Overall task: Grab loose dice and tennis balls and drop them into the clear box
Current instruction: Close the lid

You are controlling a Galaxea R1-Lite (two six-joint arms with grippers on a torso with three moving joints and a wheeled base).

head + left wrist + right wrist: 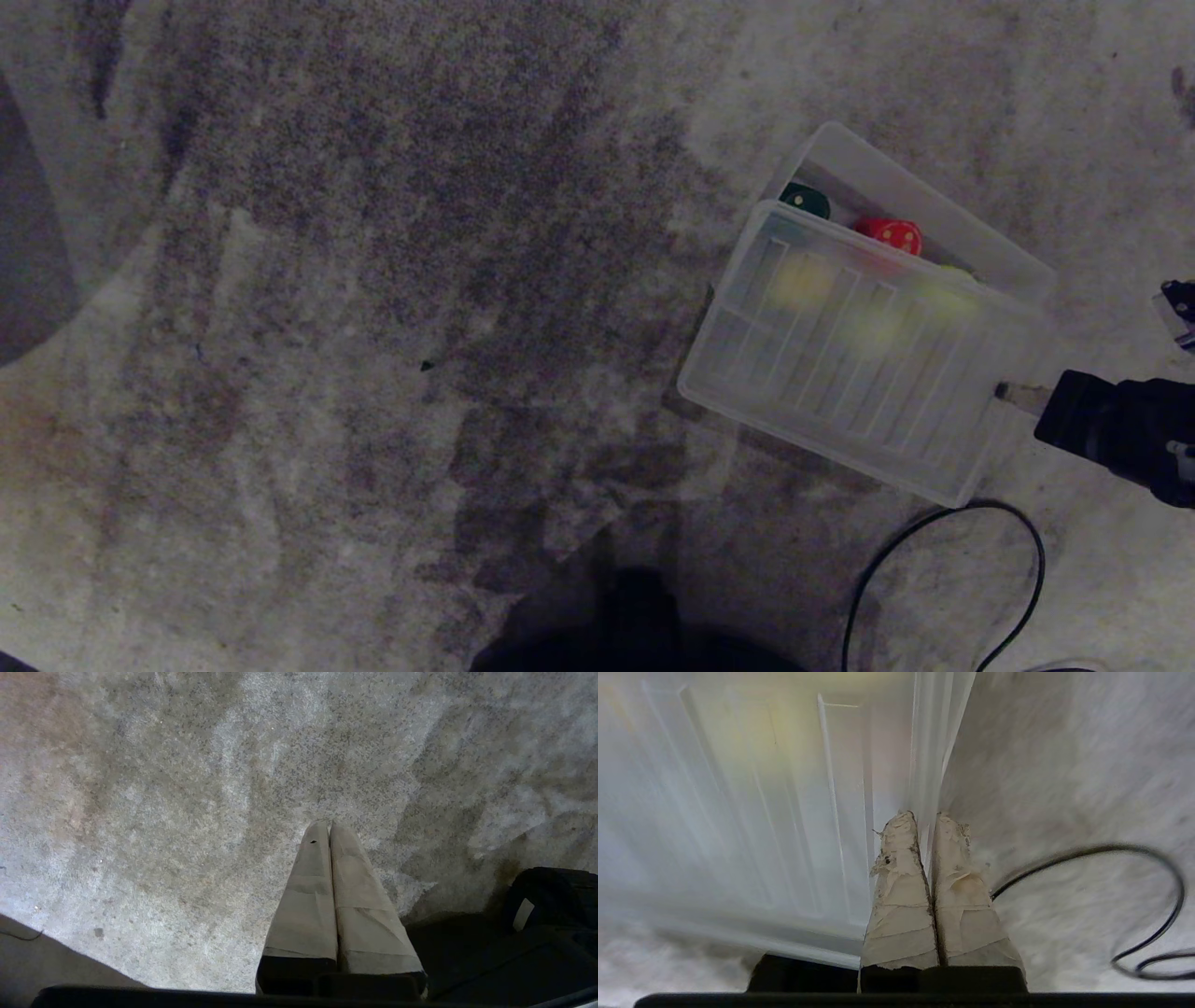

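Note:
The lid's upper edge (874, 251) is short of the box's far rim (938, 197), so it's too early to let go. My right gripper should keep hold of the lid and first move about 3 cm toward the box's far rim and about 1 cm up, so that the lid covers the dice.
The clear box (943, 210) lies on the carpet at the right, and a flat ribbed clear panel (840, 359) covers most of it. In the uncovered far strip sit a dark green die (805, 200) and a red die (890, 233). A yellow blur (801, 280) and two yellow-green blurs (870, 327) show through the panel; I cannot tell dice from tennis balls there. My right gripper (1013, 394) (927, 819) is shut on the panel's (738, 788) near right edge. My left gripper (329, 826) is shut with nothing in it, over bare carpet, outside the head view.
A black cable (943, 569) (1111, 858) loops on the carpet just in front of the box, close to the right gripper. My dark base (635, 625) shows at the bottom edge. A dark shape (28, 233) is at the far left.

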